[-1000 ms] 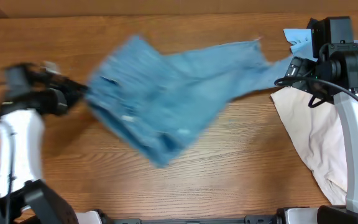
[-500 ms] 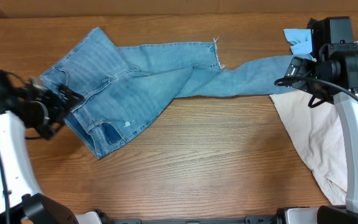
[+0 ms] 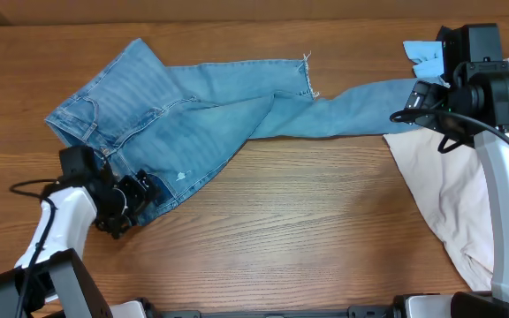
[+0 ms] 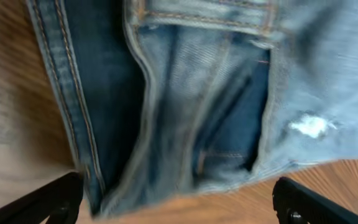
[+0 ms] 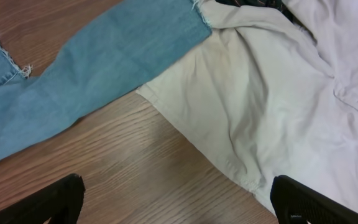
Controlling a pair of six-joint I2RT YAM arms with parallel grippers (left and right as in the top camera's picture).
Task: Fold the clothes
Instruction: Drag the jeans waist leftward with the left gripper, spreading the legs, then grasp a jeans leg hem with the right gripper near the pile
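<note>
The leg needs to be straightened out for folding. My left gripper should next grab the light-blue jeans (image 3: 201, 115) at the waist's near corner (image 3: 142, 215).
The light-blue jeans (image 3: 201, 115) lie flat across the back of the table, waist at the left. One leg ends in a frayed hem near the middle, and the other runs right to the beige garment. My left gripper (image 3: 144, 194) sits at the waist's near corner. In the left wrist view the jeans (image 4: 216, 93) fill the frame and the left gripper (image 4: 179, 208) is open, its jaws wide apart at the cloth's edge, holding nothing. My right gripper (image 3: 414, 104) hovers by the far leg end. In its own view the right gripper (image 5: 179, 208) is open over bare wood, the jeans leg (image 5: 104, 68) ahead of it.
A large beige garment (image 3: 449, 185) lies crumpled at the right edge under the right arm, also seen in the right wrist view (image 5: 291, 93). A small bright-blue cloth (image 3: 427, 57) sits at the back right. Bare wooden table (image 3: 307, 230) stretches in front of the jeans.
The jeans were swinging in the left gripper's grip, then landed flat. The left gripper opened, let go, and moved from the left edge to the waist's near corner. The right arm stayed still.
</note>
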